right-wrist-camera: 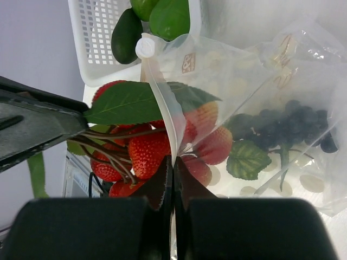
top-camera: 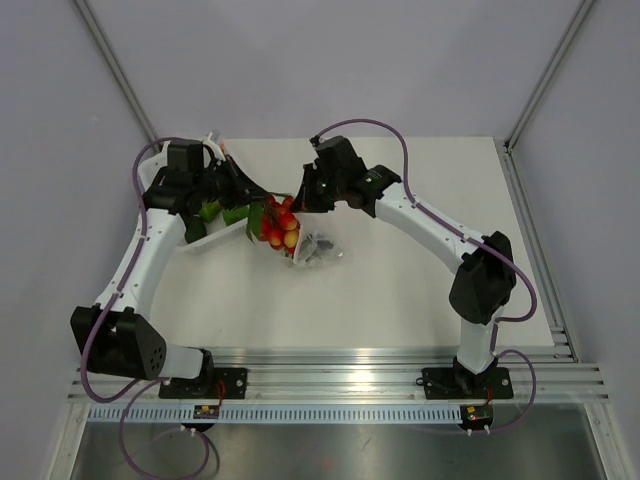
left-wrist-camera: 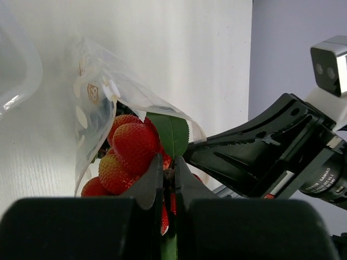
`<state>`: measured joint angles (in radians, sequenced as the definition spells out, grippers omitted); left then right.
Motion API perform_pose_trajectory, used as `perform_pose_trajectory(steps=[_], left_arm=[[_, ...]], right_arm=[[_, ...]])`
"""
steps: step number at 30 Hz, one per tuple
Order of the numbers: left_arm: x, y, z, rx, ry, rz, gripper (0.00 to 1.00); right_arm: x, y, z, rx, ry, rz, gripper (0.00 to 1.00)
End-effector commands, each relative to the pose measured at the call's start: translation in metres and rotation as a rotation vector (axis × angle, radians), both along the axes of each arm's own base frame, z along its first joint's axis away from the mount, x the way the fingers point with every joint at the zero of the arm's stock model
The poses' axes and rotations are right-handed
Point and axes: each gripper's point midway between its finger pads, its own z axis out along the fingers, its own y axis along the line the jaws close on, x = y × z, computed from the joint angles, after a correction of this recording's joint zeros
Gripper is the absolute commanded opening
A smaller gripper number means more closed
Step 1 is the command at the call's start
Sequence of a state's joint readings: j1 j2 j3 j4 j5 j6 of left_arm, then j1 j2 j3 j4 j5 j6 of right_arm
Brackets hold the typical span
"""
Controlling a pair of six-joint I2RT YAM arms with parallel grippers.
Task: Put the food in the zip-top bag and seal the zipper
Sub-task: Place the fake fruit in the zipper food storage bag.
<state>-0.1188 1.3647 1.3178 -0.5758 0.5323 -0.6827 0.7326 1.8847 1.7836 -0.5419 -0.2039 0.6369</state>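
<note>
Many strawberries and the stems hang outside the zipper strip and would drop out. The bunch should go about 6 cm down and about 6 cm to the right, farther into the bag, before my left gripper releases it.
A bunch of red strawberries with green leaves hangs at the mouth of the transparent zip-top bag. My left gripper is shut on the bunch's stems; the strawberries hang just past its tips, partly behind the bag's plastic. My right gripper is shut on the bag's mouth edge, holding up the clear zipper strip. In the right wrist view some strawberries are outside the strip and some show through the plastic. A dark purple grape bunch lies inside the bag.
A white perforated tray lies beside the bag, with green fruit and a dark green piece in it; it also shows in the top view. The two grippers are close together, the left one's finger next to the bunch.
</note>
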Motion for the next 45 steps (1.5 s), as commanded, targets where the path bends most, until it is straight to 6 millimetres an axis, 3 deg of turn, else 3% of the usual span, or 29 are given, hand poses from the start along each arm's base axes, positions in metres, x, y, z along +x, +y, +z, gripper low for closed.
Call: perform_pose_trajectory(steps=[1, 8, 15, 21, 26, 32, 33, 35, 36, 38, 39, 41, 45], left_arm=[[0.009, -0.010, 0.010, 0.005, -0.054, -0.012, 0.00], [0.010, -0.011, -0.012, 0.097, -0.034, 0.015, 0.00], [0.010, -0.034, -0.028, 0.122, -0.021, -0.034, 0.00], [0.013, -0.042, -0.041, 0.150, -0.005, -0.070, 0.00], [0.018, -0.047, -0.043, 0.153, -0.015, -0.068, 0.00], [0.026, -0.073, -0.036, 0.198, -0.086, -0.057, 0.00], [0.026, -0.077, -0.036, 0.216, -0.091, -0.079, 0.03], [0.018, -0.076, -0.041, 0.248, -0.065, -0.117, 0.22], [0.011, -0.075, -0.040, 0.276, -0.069, -0.155, 0.61], [0.001, -0.074, -0.040, 0.312, -0.072, -0.219, 0.83], [-0.004, -0.072, -0.032, 0.322, -0.085, -0.239, 0.89], [-0.020, -0.065, -0.032, 0.365, -0.074, -0.286, 0.91], [-0.046, -0.053, -0.010, 0.392, -0.118, -0.333, 0.84]], right_arm=[[-0.006, 0.010, 0.042, 0.117, -0.053, 0.042, 0.00], [-0.013, 0.012, 0.049, 0.113, -0.077, 0.052, 0.00], [-0.019, 0.016, 0.061, 0.164, -0.075, 0.066, 0.00], [-0.023, 0.014, 0.075, 0.194, -0.096, 0.074, 0.00], [-0.027, 0.017, 0.083, 0.227, -0.094, 0.090, 0.00], [-0.023, 0.019, 0.085, 0.236, -0.095, 0.078, 0.00], [-0.023, 0.018, 0.083, 0.229, -0.094, 0.075, 0.00], [-0.024, 0.013, 0.080, 0.215, -0.099, 0.057, 0.00], [-0.023, 0.010, 0.078, 0.204, -0.103, 0.049, 0.00], [-0.021, 0.005, 0.075, 0.186, -0.109, 0.026, 0.00], [-0.021, 0.004, 0.074, 0.178, -0.113, 0.024, 0.00], [-0.020, 0.001, 0.071, 0.166, -0.114, 0.013, 0.00], [-0.018, 0.002, 0.066, 0.160, -0.108, 0.012, 0.00]])
